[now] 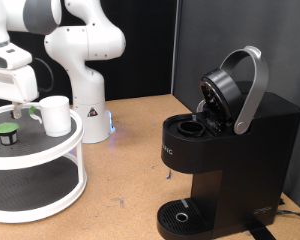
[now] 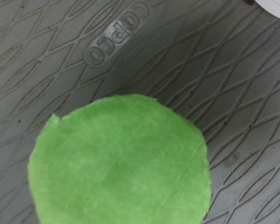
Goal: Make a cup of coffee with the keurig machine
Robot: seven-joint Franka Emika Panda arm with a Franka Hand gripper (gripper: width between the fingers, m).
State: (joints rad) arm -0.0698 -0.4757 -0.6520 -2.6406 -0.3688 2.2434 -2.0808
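My gripper needs to go lower before it closes on the pod, because my fingers are still above the pod's green top [image 1: 6, 128], beside the white cup [image 1: 55, 115].
The keurig machine [image 1: 230, 150] stands at the exterior view's right, black, with its silver-handled lid [image 1: 245, 85] raised and the pod chamber exposed. A white cup [image 1: 55, 115] sits on the upper tier of a round white stand [image 1: 50, 150] at the left. Beside it rests a small dark pod with a green top [image 1: 5, 132]. My gripper [image 1: 24, 112] hangs just above the tier, between pod and cup, with its fingers apart and nothing in them. The wrist view looks straight down on the pod's green top [image 2: 121, 163] from very close, with a sliver of the cup [image 2: 275, 7] at one corner. No fingers show there.
The stand has a lower tier [image 1: 30, 190] lined with a grey patterned mat [image 2: 205, 84]. The white robot arm base [image 1: 85, 60] rises behind the stand. A round drip tray [image 1: 182, 215] sits at the machine's foot. Brown tabletop [image 1: 125, 170] lies between stand and machine.
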